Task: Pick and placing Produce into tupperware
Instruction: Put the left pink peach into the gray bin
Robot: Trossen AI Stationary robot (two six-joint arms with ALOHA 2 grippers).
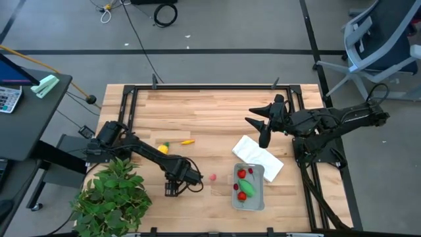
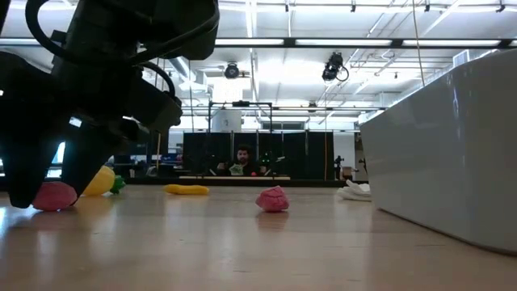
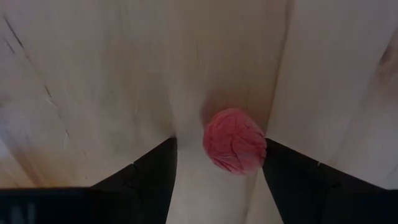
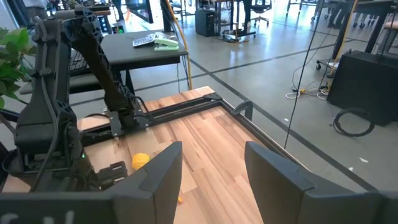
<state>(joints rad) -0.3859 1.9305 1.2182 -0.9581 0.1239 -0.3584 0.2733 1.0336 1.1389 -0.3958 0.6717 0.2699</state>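
The small red toy fruit needs to go in the tupperware (image 1: 260, 197). My left gripper will grab the toy fruit by its rounded sides next.
A small red toy fruit (image 3: 235, 141) lies on the wood between the open fingers of my left gripper (image 3: 217, 162), which points down near the table's near edge (image 1: 172, 187); the low view shows the same fruit (image 2: 54, 196) under it. Another red piece (image 1: 213, 177) sits on the table beside the tupperware (image 1: 260, 197). That container holds four red pieces (image 1: 241, 174) and a green oval (image 1: 248, 187). The yellow lemon (image 1: 162, 149) and the thin orange piece (image 1: 188, 141) lie farther back. My right gripper (image 1: 263, 128) hovers open beyond the white cloth. My left gripper comes from above, pointing down, with one finger on each side of the red fruit, which rests on the table. The fruit's side (image 3: 261, 144) lies close against one finger (image 3: 283, 168); I cannot tell whether they touch. The other finger stands clear.
A large leafy plant (image 1: 112, 194) stands at the table's near left corner, close to my left arm. A white cloth (image 1: 258, 158) lies just behind the tupperware. A black frame (image 1: 210, 87) rims the table. In the low view the container's wall (image 2: 452, 153) rises at the right.
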